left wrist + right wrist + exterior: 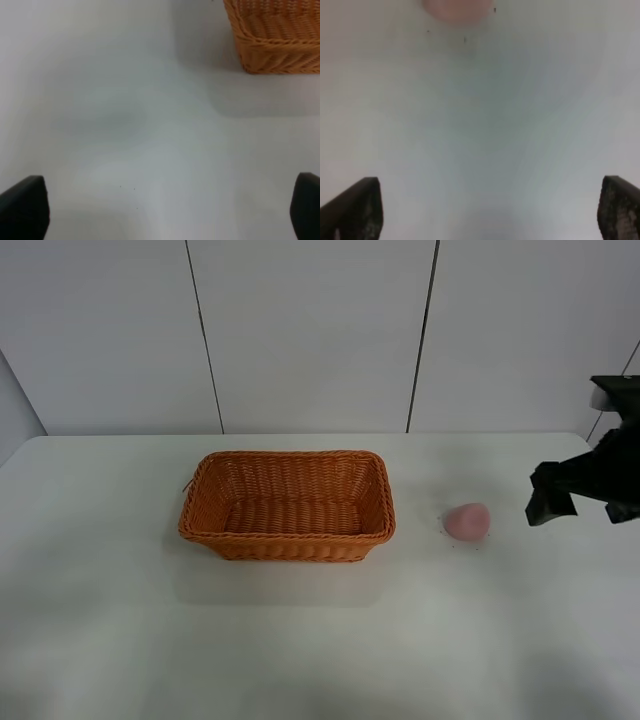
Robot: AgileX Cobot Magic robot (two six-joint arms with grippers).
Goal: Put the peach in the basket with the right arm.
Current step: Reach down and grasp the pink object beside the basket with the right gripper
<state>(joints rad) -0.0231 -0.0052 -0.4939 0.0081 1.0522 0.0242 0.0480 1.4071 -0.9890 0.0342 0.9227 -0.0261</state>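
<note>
I need to take hold of the peach [467, 521] by its rounded sides with my right gripper next, so that I can put it in the wicker basket [288, 505].
A small pale pink peach [467, 521] lies on the white table, right of the orange-brown wicker basket [288, 505]. The basket holds nothing that I can see. My right gripper [550, 498] hovers at the right edge of the high view, a short way right of the peach and apart from it. In the right wrist view its two black fingertips [355, 210] stand wide apart, open, with the peach [457, 10] blurred at the frame's edge ahead. The left gripper [165, 212] is open over bare table, with a corner of the basket [275, 35] ahead of it.
The white table [300, 640] runs up to a white panelled wall [300, 330] behind the basket. The left arm itself is outside the high view.
</note>
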